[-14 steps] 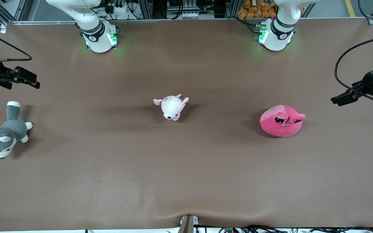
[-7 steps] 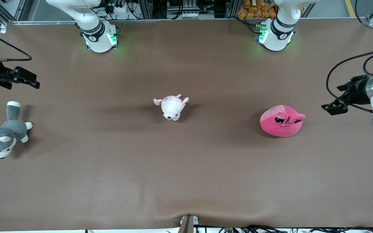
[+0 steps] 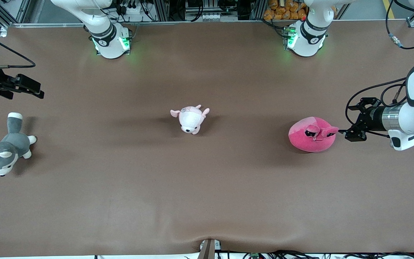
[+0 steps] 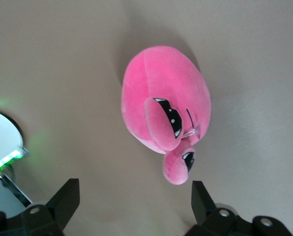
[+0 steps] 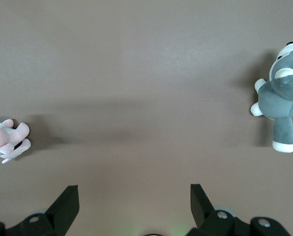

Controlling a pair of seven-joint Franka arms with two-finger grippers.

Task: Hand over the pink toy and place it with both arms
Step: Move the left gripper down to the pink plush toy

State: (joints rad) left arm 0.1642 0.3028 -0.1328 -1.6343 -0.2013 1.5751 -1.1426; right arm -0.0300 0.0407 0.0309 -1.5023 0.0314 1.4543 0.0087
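The toy should be grabbed next by its ear flap (image 3: 329, 131) with my left gripper. This will keep the pink toy's round body (image 3: 302, 138) free for the handover.
The pink toy (image 3: 312, 134), a round hot-pink blob plush with black sleepy eyes, lies on the brown table toward the left arm's end. It also shows in the left wrist view (image 4: 162, 105). My left gripper (image 3: 347, 135) is open and empty, just beside the toy's ear flap on the side of the table's end, with its fingers spread wide in the left wrist view (image 4: 135, 199). My right gripper (image 3: 37, 92) is open and empty, waiting in the air at the right arm's end of the table; it also shows in its own wrist view (image 5: 135, 201).
A pale pink-white puppy plush (image 3: 191, 119) lies at the table's middle. A grey-white husky plush (image 3: 5, 148) lies at the right arm's end. The arm bases (image 3: 110, 41) stand along the table's top edge.
My left arm has swung in from the table's end and lowered toward the pink toy, so its gripper is now right beside the toy. The right arm and the toys have not moved.
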